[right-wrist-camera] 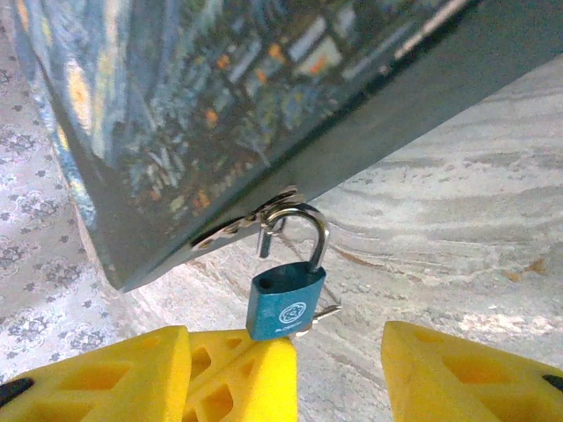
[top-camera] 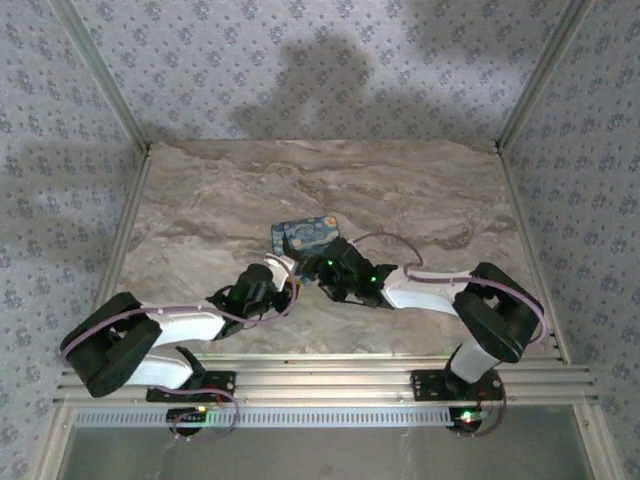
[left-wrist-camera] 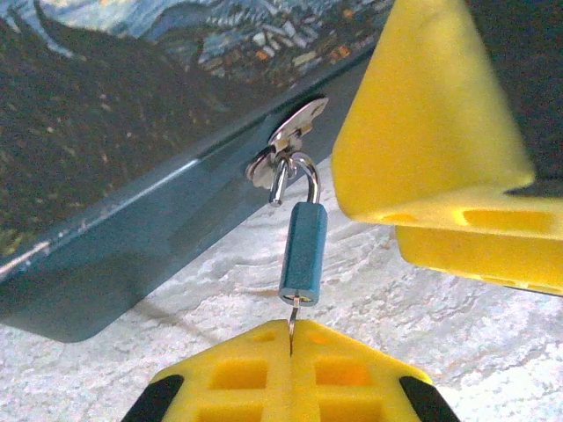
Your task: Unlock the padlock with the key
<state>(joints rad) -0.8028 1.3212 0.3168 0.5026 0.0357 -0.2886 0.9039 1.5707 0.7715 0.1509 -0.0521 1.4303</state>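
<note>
The right gripper grabs the padlock's teal body (right-wrist-camera: pixel 286 301) across its broad sides next, which leaves the open shackle free to unhook from the hasp.
The padlock (right-wrist-camera: pixel 283 303) is a small teal block with a steel shackle, hanging from the hasp of a dark-blue swirl-print box (right-wrist-camera: pixel 220 114). One shackle leg stands out of the padlock body. The same padlock (left-wrist-camera: pixel 303 251) hangs just beyond my left gripper (left-wrist-camera: pixel 292 330). That gripper is shut on the key (left-wrist-camera: pixel 293 315), whose blade runs up into the padlock's underside. A bit of the key (right-wrist-camera: pixel 324 311) pokes out beside the padlock's base. My right gripper (right-wrist-camera: pixel 286 347) is open, with a finger on either side below the padlock and nothing in its grip.
The box (top-camera: pixel 305 232) lies on the marble-patterned table (top-camera: pixel 420 190), just beyond where both arms meet. The right gripper's yellow fingers (left-wrist-camera: pixel 431 123) crowd close to the padlock's right. Patterned walls and metal rails bound the table.
</note>
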